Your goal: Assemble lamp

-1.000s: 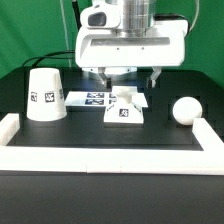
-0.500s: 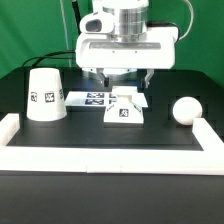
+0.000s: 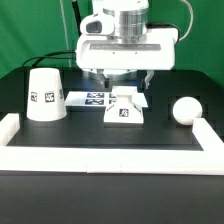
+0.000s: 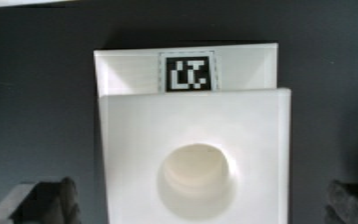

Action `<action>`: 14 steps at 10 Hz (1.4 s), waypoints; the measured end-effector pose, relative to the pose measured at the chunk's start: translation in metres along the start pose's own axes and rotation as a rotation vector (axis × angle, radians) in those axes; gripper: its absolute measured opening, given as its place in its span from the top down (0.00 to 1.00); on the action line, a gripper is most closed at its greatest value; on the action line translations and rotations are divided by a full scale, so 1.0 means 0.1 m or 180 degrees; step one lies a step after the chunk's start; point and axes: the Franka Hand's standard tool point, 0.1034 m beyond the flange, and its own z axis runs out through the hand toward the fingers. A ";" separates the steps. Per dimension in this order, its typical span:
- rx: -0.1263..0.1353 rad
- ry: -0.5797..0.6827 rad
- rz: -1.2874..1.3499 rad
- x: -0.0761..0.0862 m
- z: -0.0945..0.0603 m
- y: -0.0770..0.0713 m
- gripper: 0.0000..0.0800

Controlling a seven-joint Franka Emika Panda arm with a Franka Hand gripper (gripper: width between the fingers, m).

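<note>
My gripper should grab the base by the sides of its top block (image 3: 116,93) next, so its round socket hole stays free for the bulb.
The flat square base (image 3: 125,109) lies on the black table near the middle, tag facing front. In the wrist view the base (image 4: 194,130) fills the middle, with a round socket hole and a tag on its far face. My gripper (image 3: 125,83) hangs open just above and behind it; its dark fingers (image 4: 43,200) stand on either side of the base, apart from it. The tapered shade (image 3: 45,95) stands upright, wide end down, at the exterior view's left. The ball-shaped bulb (image 3: 184,109) lies at the exterior view's right.
The marker board (image 3: 95,98) lies flat behind the base. A white raised border (image 3: 110,155) runs along the table's front and both sides. A green backdrop stands behind the arm.
The arm has come down slightly and shifted toward the exterior view's left since one second ago. The parts have not moved.
</note>
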 end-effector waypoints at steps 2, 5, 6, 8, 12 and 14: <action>-0.0002 -0.0015 -0.0027 -0.02 0.08 0.01 0.12; -0.0002 -0.0026 -0.0037 -0.01 0.15 -0.01 0.12; -0.0002 -0.0026 -0.0039 -0.01 0.16 -0.01 0.12; -0.0002 -0.0028 -0.0046 -0.01 0.16 -0.01 0.25; -0.0002 -0.0028 -0.0047 -0.01 0.16 -0.01 0.33; -0.0002 -0.0028 -0.0047 -0.01 0.16 -0.01 0.33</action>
